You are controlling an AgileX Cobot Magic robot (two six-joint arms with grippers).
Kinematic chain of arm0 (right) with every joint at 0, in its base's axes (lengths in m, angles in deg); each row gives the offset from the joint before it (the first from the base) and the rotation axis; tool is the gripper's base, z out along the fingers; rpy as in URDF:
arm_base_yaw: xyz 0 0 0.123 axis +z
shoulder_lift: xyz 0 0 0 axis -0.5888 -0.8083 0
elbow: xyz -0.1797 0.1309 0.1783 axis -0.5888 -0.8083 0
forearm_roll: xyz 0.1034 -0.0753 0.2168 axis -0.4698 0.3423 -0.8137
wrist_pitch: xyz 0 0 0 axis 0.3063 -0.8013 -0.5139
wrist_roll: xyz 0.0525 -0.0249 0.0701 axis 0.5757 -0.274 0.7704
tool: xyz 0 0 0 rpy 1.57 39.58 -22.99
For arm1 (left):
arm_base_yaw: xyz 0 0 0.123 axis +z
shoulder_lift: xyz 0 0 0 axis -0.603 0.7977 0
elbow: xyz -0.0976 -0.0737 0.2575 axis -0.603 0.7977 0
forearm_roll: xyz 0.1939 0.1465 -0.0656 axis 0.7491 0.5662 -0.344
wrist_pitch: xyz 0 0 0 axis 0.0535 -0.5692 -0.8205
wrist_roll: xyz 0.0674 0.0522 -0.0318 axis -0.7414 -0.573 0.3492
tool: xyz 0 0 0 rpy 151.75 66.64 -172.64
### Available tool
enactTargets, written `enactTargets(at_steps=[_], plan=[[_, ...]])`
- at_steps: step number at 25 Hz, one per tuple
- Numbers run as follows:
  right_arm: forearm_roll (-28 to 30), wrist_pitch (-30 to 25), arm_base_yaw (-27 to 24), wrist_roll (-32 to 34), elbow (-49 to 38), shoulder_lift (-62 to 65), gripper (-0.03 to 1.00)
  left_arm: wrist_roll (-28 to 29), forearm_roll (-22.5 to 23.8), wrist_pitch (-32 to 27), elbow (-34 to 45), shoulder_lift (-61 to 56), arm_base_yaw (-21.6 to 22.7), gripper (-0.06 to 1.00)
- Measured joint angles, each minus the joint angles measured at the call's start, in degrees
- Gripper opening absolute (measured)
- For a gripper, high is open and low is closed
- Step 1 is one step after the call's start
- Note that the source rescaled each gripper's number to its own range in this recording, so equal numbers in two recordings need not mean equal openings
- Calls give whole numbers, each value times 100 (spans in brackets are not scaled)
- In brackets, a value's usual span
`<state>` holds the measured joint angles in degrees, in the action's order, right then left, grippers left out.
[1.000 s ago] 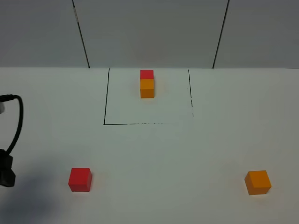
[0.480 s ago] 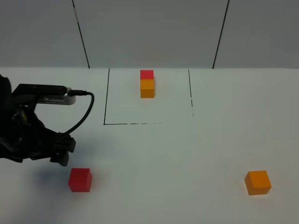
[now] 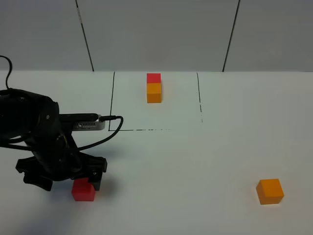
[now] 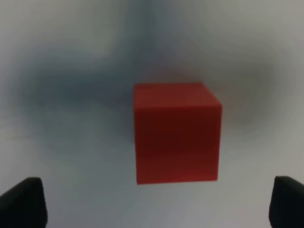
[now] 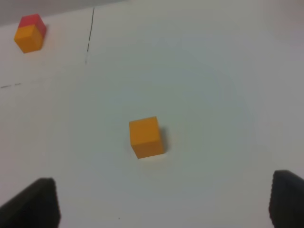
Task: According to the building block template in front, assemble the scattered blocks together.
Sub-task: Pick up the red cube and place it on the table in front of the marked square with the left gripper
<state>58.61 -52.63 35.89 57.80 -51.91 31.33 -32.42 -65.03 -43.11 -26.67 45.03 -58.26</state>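
Observation:
Next, my left gripper grabs the red cube [image 3: 83,192] by two opposite sides to start copying the template.
The building block template [image 3: 154,88], a small red cube joined to an orange one, stands at the far side inside a black-lined rectangle and also shows in the right wrist view [image 5: 30,34]. Of the scattered blocks, the red cube [image 3: 83,192] sits near left, partly covered by my left arm. My left gripper [image 3: 67,182] hovers over it, open. In the left wrist view the red cube [image 4: 176,132] lies ahead between the wide-apart fingertips [image 4: 23,204], untouched. The orange cube [image 3: 270,191] sits near right. My right gripper [image 5: 160,205] is open, short of the orange cube [image 5: 146,137].
A black-lined rectangle [image 3: 110,129] marks the white table [image 3: 195,161] around the template. Grey wall panels [image 3: 156,34] rise behind the table's far edge. The left arm's black cable [image 3: 98,139] loops out toward the rectangle's near-left corner.
My left arm has swung in from the left edge and come down over the red cube, its jaws spreading wider. Both cubes and the template have stayed put.

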Motion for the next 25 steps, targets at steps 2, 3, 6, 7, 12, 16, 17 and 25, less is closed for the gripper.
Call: enactTargets(at_steps=[2,3,6,7,12,16,17,25], plan=[[0,0,0,0,0,0,79,54,0,63,0,161,0,100],[0,0,0,0,0,0,79,62,0,120,0,232,0,100],[0,0,0,0,0,0,79,66,0,402,0,376,0,100],[0,0,0,0,0,0,79,73,-8,502,-1,405,0,100],[0,0,0,0,0,0,79,88,-16,634,-1,525,0,99],[0,0,0,0,0,0,79,88,-36,630,-1,686,-13,97],[0,0,0,0,0,0,79,88,-36,630,-1,729,-33,97],[0,0,0,0,0,0,79,41,-37,766,-1,873,-60,93]])
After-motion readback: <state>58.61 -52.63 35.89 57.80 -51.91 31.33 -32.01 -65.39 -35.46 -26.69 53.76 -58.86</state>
